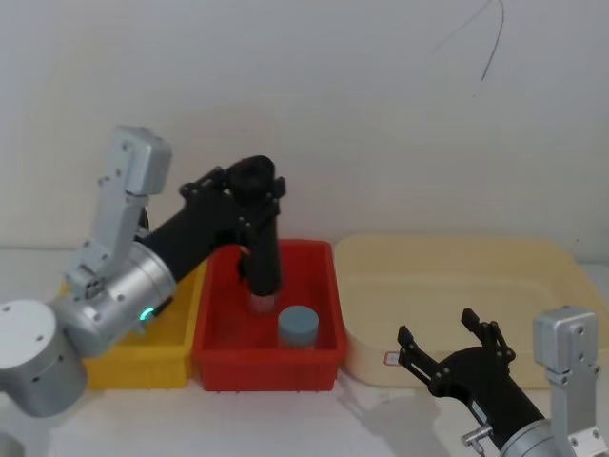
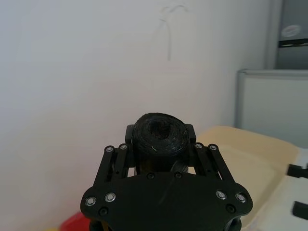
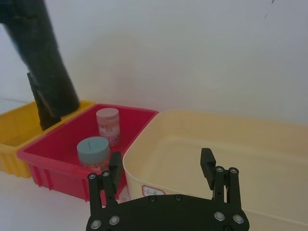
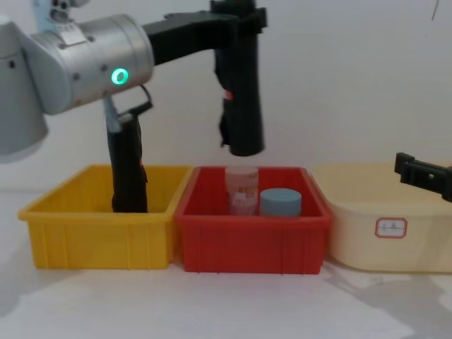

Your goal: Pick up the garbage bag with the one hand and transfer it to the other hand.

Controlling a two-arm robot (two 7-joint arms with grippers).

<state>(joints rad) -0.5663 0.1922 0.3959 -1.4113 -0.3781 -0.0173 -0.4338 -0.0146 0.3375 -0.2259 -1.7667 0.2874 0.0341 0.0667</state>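
Note:
My right gripper reaches the garbage bag [image 4: 244,99] next and grabs its loose lower end [image 4: 244,134], because my left gripper's fingers already cover the upper end.
The garbage bag [image 1: 265,259] is a black roll hanging upright over the red bin [image 1: 215,347], its lower end just above a jar. My left gripper [image 1: 249,186] is shut on its upper end. In the chest view the garbage bag [image 4: 244,99] hangs from the left gripper [image 4: 236,18] near the top edge. The left wrist view looks down the left gripper [image 2: 160,150] onto the garbage bag's end [image 2: 159,134]. My right gripper [image 1: 436,326] hovers open and empty by the cream tub's front rim, also seen as the right gripper [image 3: 161,158] with the garbage bag [image 3: 45,67] far off.
A pink-labelled jar [image 4: 242,189] and a blue-lidded jar [image 4: 280,201] stand in the red bin [image 4: 251,240]. A yellow bin [image 4: 99,233] on the left holds a black upright object [image 4: 128,169]. The cream tub [image 4: 381,240] sits on the right. A white wall is behind.

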